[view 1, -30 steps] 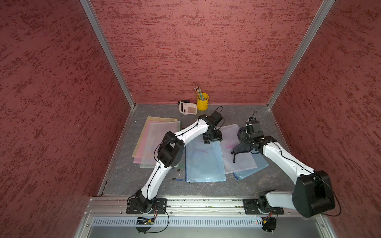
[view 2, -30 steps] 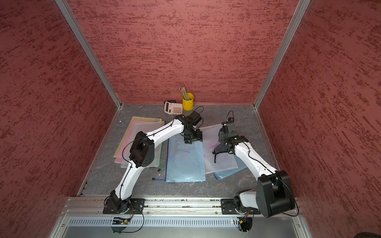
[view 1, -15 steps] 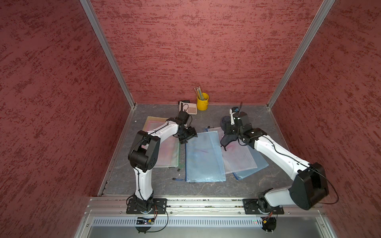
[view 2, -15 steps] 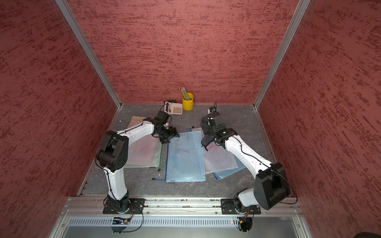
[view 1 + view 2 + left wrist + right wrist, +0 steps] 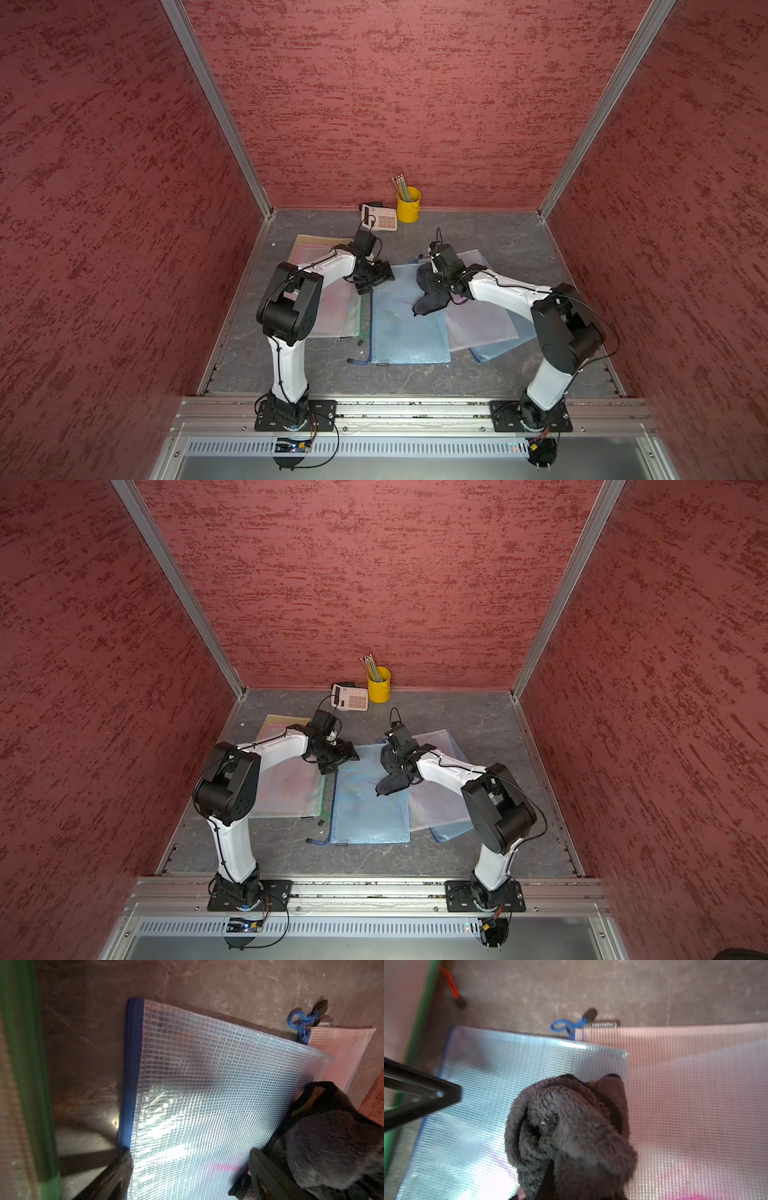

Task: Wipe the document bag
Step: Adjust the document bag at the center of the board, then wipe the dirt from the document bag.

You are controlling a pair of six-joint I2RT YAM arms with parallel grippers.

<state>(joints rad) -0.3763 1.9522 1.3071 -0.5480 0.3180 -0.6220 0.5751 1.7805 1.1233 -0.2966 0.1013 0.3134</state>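
Note:
I will grab the document bag by its zip edge near the bag's far corner with my left gripper. The document bag's mesh side will stay free to wipe.
The blue mesh document bag (image 5: 407,328) (image 5: 370,812) lies flat in the middle of the floor. A faint pink streak (image 5: 222,1166) marks it. My right gripper (image 5: 436,284) (image 5: 397,764) (image 5: 550,1180) is shut on a dark grey fluffy cloth (image 5: 430,302) (image 5: 571,1126). The cloth hangs down onto the bag's far right part. My left gripper (image 5: 376,277) (image 5: 338,756) (image 5: 187,1165) stands open over the bag's (image 5: 207,1095) far left corner. One of its fingers (image 5: 116,1172) is by the dark blue zip edge. Nothing is between its jaws.
A pinkish clear bag (image 5: 482,320) overlaps another blue one (image 5: 503,349) on the right. A stack of bags with a green edge (image 5: 332,307) lies on the left. A calculator (image 5: 380,217) and a yellow pencil cup (image 5: 408,203) stand by the back wall. Red walls close three sides.
My right arm has carried the cloth leftward from the pinkish bag onto the blue bag. My left gripper has moved left to the bag's far left corner and opened wider.

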